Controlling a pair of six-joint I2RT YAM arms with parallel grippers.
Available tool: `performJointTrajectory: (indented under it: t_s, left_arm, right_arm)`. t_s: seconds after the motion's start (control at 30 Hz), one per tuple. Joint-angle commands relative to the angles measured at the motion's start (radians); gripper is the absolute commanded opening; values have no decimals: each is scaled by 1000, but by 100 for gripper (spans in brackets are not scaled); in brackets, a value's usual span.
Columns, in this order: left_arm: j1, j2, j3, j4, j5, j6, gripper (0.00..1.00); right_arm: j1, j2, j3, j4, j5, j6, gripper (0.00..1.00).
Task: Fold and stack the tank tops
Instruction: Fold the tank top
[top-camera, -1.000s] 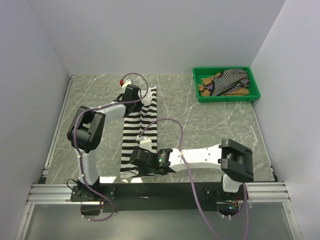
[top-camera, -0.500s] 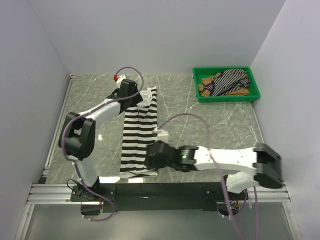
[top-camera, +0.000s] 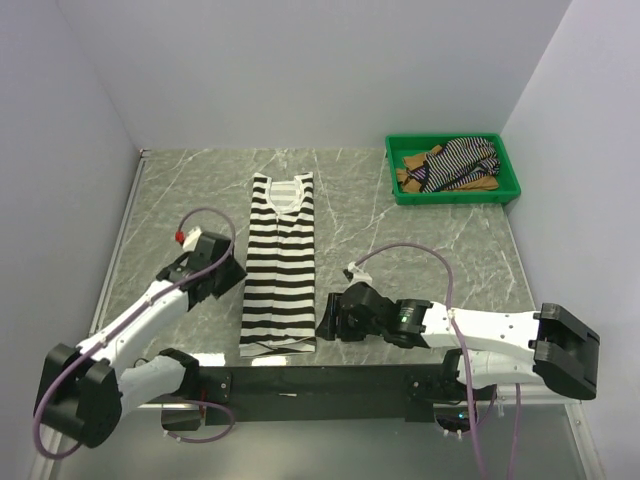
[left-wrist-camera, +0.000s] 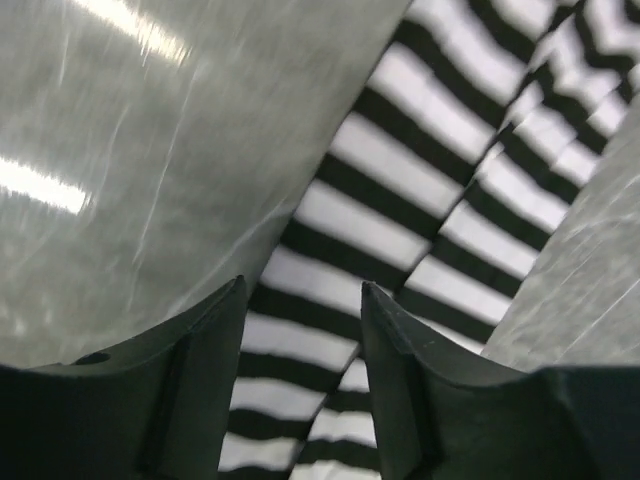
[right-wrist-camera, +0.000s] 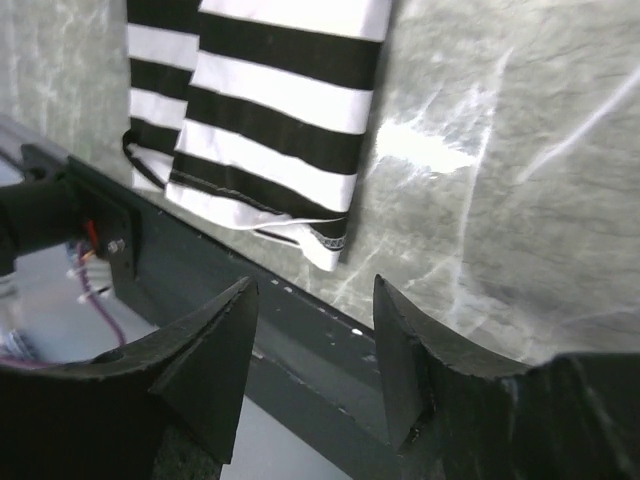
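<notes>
My right gripper needs to pick up the wide-striped tank top by its near hem corner (top-camera: 310, 345) (right-wrist-camera: 326, 241) next. Then it can fold the hem over toward the neckline.
The wide-striped tank top (top-camera: 280, 260) lies flat on the table as a long narrow strip, neckline at the far end. My left gripper (top-camera: 236, 277) hovers open at the strip's left edge, and the left wrist view shows the stripes (left-wrist-camera: 400, 200) between and beyond its empty fingers (left-wrist-camera: 210, 350). My right gripper (top-camera: 327, 322) stands open just right of the strip's near end. In the right wrist view the hem corner (right-wrist-camera: 330, 245) lies ahead of its empty fingers (right-wrist-camera: 225, 340). The thin-striped tank top (top-camera: 465, 157) and the tan tank top (top-camera: 412, 170) lie bunched in the tray.
The green tray (top-camera: 455, 197) stands at the back right corner. White walls close in the table on three sides. A black rail (right-wrist-camera: 200, 300) runs along the near edge, just under the right gripper. A metal rail (top-camera: 115, 250) lines the left edge.
Both grippers have opened and let go of the wide-striped top. The left arm drew back from the neckline to the strip's near-left side. The right arm shifted right, off the cloth.
</notes>
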Motion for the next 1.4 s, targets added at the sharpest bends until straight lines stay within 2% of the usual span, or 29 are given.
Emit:
performJointTrajectory:
  t_s: [0.0,0.23,0.37,0.5,0.73,0.83,0.93,1.03,1.17,1.27,1.37]
  left_arm:
    - [-1,-69,-65,-91,98,-79,53]
    - [-15,-239,-263,-158,234,-170,43]
    - [-76,-298,-303,-197,264,-237,44]
    - [-92,-341,-308,-263,275,-266,50]
    - [-107,-413,-300,-364,306,-271,51]
    - [-112,-425,-318,-379,342,-269,48]
    - [-115,-434,-318,-408,338,-262,48]
    - [-115,-439,-326,-402,364,-259,44]
    - [-119,-437,-351,-340,407,-249,38]
    - [-133,-414,-366,-306,436,-248,33]
    - [-154,-407,-361,-300,428,-248,30]
  right_arm:
    - [-16,2,-27,115,-71,14,57]
    - [-16,116,-31,192,-142,16,57]
    - [-20,173,-34,240,-170,24,57]
    - [-22,223,-28,250,-187,22,57]
    - [-23,309,-4,258,-229,2,52]
    - [-29,326,-5,263,-242,-4,49]
    - [-32,332,-1,261,-245,-12,44]
    - [-42,332,-5,255,-246,-10,26]
    - [-71,302,-33,249,-253,-13,13]
    - [-89,265,-48,224,-245,-22,5]
    - [-98,223,-59,200,-228,-30,3]
